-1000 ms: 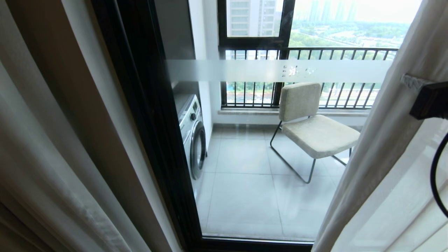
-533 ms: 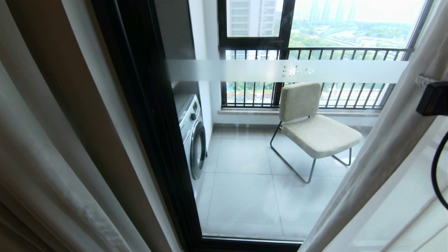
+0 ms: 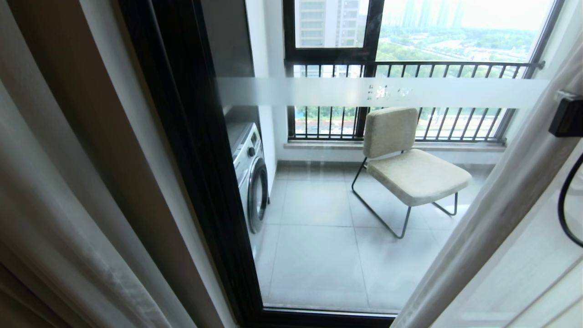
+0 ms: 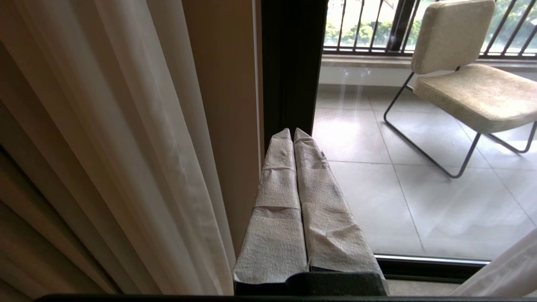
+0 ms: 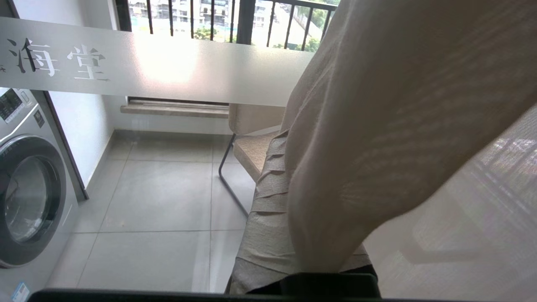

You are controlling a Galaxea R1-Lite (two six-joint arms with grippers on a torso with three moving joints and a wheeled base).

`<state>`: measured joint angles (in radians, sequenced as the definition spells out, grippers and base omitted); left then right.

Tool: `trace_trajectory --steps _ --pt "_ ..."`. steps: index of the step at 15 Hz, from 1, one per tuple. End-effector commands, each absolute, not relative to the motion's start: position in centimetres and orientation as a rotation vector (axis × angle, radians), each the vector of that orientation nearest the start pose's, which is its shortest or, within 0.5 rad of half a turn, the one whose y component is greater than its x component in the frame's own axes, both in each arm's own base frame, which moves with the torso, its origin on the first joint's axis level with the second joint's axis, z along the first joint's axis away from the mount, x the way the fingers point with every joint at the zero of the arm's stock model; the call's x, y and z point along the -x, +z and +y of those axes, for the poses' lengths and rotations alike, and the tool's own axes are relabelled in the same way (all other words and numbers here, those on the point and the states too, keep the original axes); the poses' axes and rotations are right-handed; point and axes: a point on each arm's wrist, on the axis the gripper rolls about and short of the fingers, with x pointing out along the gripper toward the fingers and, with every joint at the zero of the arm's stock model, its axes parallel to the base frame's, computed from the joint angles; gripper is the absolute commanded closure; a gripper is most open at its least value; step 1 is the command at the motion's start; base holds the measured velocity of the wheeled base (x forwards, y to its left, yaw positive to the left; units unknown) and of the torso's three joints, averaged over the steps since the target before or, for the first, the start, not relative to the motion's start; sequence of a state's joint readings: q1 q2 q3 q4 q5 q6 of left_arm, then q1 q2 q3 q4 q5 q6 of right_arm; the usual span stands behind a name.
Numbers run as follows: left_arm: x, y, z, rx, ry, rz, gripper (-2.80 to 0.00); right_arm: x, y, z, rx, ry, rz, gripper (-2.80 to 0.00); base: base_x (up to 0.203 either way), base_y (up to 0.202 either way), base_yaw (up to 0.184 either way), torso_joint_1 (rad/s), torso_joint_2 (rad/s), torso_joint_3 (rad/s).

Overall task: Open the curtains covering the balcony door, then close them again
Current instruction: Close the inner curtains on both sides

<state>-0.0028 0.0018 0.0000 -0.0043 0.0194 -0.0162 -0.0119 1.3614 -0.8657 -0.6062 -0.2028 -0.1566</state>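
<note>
The held curtain hangs beyond the whole beige chair and would rest beside the glass, so I should open my right gripper now.
The balcony door is clear glass in a black frame with a frosted band. On its left hang the curtains' white sheer and a beige drape. The right-hand sheer slants across the door's right side. My right gripper is at the picture's right edge, shut on that sheer. In the right wrist view the fabric bunches over the gripper and hides one finger. My left gripper is shut and empty, low beside the left sheer.
Behind the glass stand a washing machine on the left and a beige chair on the tiled balcony floor. A black-framed window with a barred railing is at the back. A black cable loops below my right wrist.
My right gripper has moved to the right with the sheer's edge in it. More glass, the chair's rear leg and the railing's right end now show. The left arm is still.
</note>
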Motion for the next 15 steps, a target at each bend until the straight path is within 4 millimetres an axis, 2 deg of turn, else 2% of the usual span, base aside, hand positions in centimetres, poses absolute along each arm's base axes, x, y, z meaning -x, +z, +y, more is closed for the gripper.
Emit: trace_trajectory --steps 1,2,3,4,9,12,15 --pt "2.3 7.6 0.1 0.017 0.017 -0.003 0.0 -23.3 28.6 -0.8 0.147 -0.229 -0.096 0.0 0.0 0.0 0.0 0.0 0.0 0.0" --pt "2.3 7.6 0.1 0.015 0.017 -0.003 0.0 -23.4 28.6 -0.8 0.146 -0.229 -0.102 0.0 0.0 0.0 0.0 0.0 0.0 0.0" --pt "2.3 7.6 0.1 0.017 0.017 -0.003 0.0 -23.5 28.6 -0.9 0.147 -0.23 -0.101 -0.32 0.0 0.0 0.0 0.0 0.0 0.0" --pt "2.3 7.6 0.1 0.015 0.017 -0.003 0.0 -23.6 28.6 -0.9 0.147 -0.23 -0.103 -2.8 0.0 0.0 0.0 0.0 0.0 0.0" --pt "2.3 7.6 0.1 0.016 0.017 -0.003 0.0 -23.1 28.8 -1.0 0.147 -0.237 -0.113 -2.8 0.0 0.0 0.0 0.0 0.0 0.0" --pt "2.3 7.6 0.1 0.017 0.017 -0.003 0.0 -21.0 29.0 -1.0 0.147 -0.242 -0.135 -2.8 0.0 0.0 0.0 0.0 0.0 0.0" --pt "2.3 7.6 0.1 0.015 0.017 -0.003 0.0 -17.8 27.7 -1.2 0.169 -0.262 -0.126 -2.8 0.0 0.0 0.0 0.0 0.0 0.0"
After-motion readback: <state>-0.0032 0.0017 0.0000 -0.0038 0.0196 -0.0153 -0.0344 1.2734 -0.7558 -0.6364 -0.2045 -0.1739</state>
